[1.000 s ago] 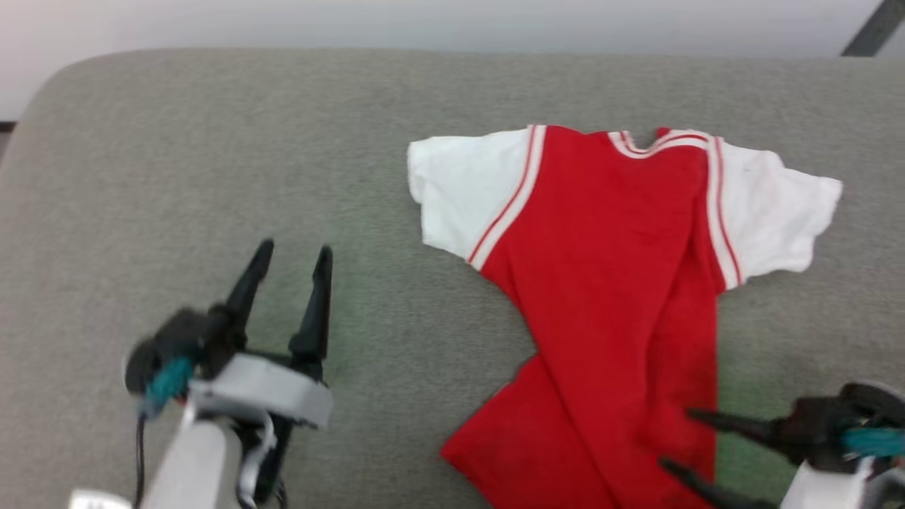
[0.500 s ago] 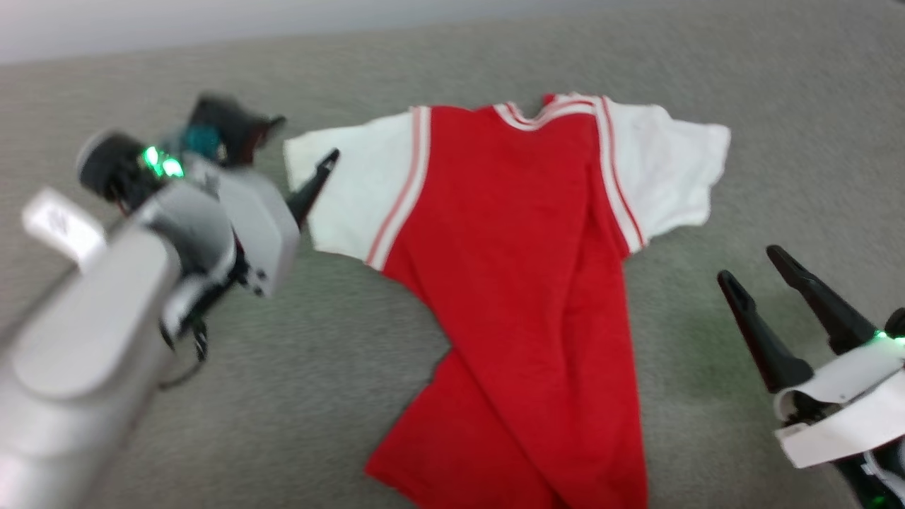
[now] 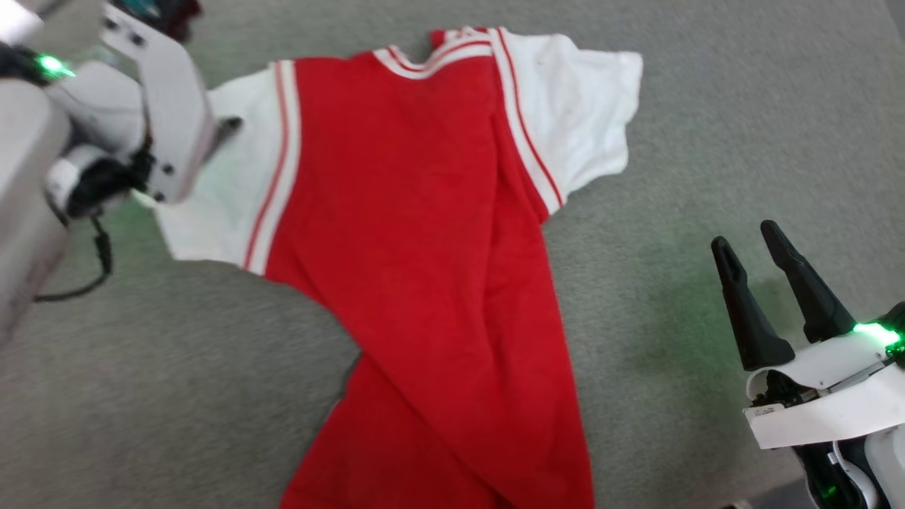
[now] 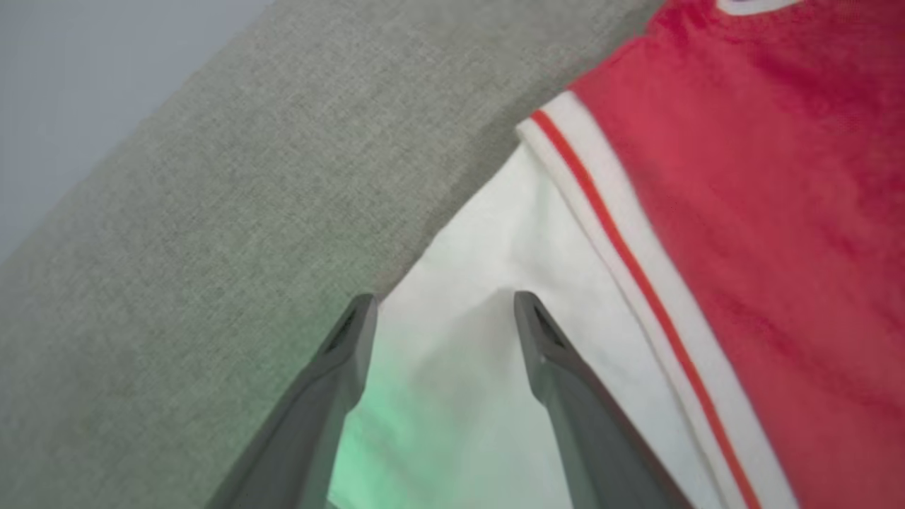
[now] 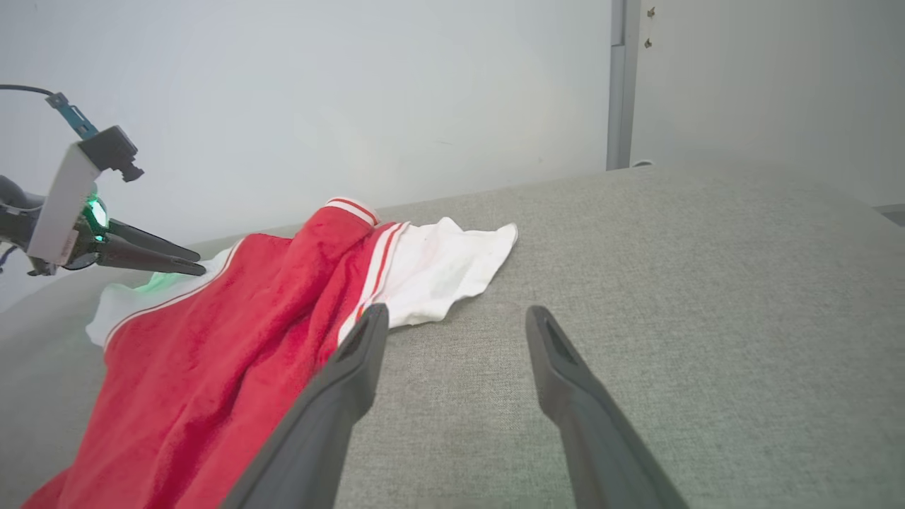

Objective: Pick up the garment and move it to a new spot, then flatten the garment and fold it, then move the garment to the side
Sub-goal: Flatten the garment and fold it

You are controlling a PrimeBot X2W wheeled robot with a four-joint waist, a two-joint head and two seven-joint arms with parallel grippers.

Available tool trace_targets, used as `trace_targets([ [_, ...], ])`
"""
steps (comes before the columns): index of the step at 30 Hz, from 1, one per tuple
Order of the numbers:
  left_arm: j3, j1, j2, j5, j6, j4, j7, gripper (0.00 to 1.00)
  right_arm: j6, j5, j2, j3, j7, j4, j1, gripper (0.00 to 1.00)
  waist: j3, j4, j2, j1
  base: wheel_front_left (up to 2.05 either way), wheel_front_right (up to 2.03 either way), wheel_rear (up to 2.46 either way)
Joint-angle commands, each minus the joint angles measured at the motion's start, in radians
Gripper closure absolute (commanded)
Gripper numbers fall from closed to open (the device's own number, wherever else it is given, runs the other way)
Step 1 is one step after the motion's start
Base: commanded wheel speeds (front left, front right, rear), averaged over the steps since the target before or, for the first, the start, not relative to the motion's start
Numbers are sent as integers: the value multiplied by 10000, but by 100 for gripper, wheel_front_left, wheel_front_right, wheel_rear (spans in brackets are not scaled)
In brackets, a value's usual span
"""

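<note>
The red body [image 3: 399, 186] lies in folds on the grey surface. My left gripper should grab the garment next by the edge of its white sleeve [image 3: 243, 80].
The garment [image 3: 410, 233] lies spread on a grey upholstered surface, plain red side up, collar at the far end. Both white sleeves are out to the sides and the printed graphic is hidden. My left gripper [image 3: 226, 127] hovers at the left sleeve. In the left wrist view it is open [image 4: 444, 304], its fingertips over the sleeve's white cloth [image 4: 459, 396] near the far edge. My right gripper [image 3: 746, 239] stands open over bare surface to the right of the red body. The right wrist view shows it [image 5: 458, 312] empty, beside the right sleeve [image 5: 445, 268].
The grey surface [image 3: 707, 141] stretches wide to the right and front left of the garment. A pale wall [image 5: 353, 85] and a vertical metal post [image 5: 619, 85] stand beyond its far edge. A black cable [image 3: 99, 261] hangs from my left arm.
The head camera has tilted closer. My left gripper went from the near left of the surface up to the left sleeve. My right gripper left the hem and now points away, beside the garment.
</note>
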Motion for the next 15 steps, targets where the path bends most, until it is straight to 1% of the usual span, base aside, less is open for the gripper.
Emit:
trace_targets([
  [1,-227,-171,57,-135,-17,191,56,0,-15,-9,118,-17,-46,-17,13,0,653,-659,0,0,0,0,0],
  [3,-598,-416,113,-281,-17,460,62,0,-15,-5,204,-65,-47,-6,6,0,714,-727,0,0,0,0,0],
  [6,-1141,-392,127,-926,-21,646,552,0,-15,-15,271,-112,-47,-7,57,0,748,-752,0,0,0,0,0],
  [7,-1329,-386,152,-1135,-21,626,779,5,-15,-12,264,-142,-47,7,67,0,757,-738,0,0,0,0,0],
  [8,-1504,-378,163,-1369,-21,582,986,23,-15,-21,230,-165,-47,26,61,0,761,-714,0,0,0,0,0],
  [9,-1655,-402,178,-1579,-22,494,1146,55,-15,-56,159,-172,-47,49,19,0,773,-677,0,0,0,0,0],
  [10,-1761,-446,206,-1766,-22,437,1235,78,-15,-93,78,-132,-47,55,-78,0,785,-642,0,0,0,0,0],
  [11,-1891,-496,230,-1937,-22,355,1354,94,-15,-166,-36,-49,-47,56,-208,0,789,-599,0,0,0,0,0],
  [12,-1995,-557,273,-2071,-24,286,1465,100,-15,-245,-162,52,-49,65,-356,0,797,-557,0,0,0,0,0],
  [15,-2175,-827,303,-2265,-24,102,1374,100,-15,-493,-703,529,-48,218,-952,0,850,-417,0,0,0,0,0],
])
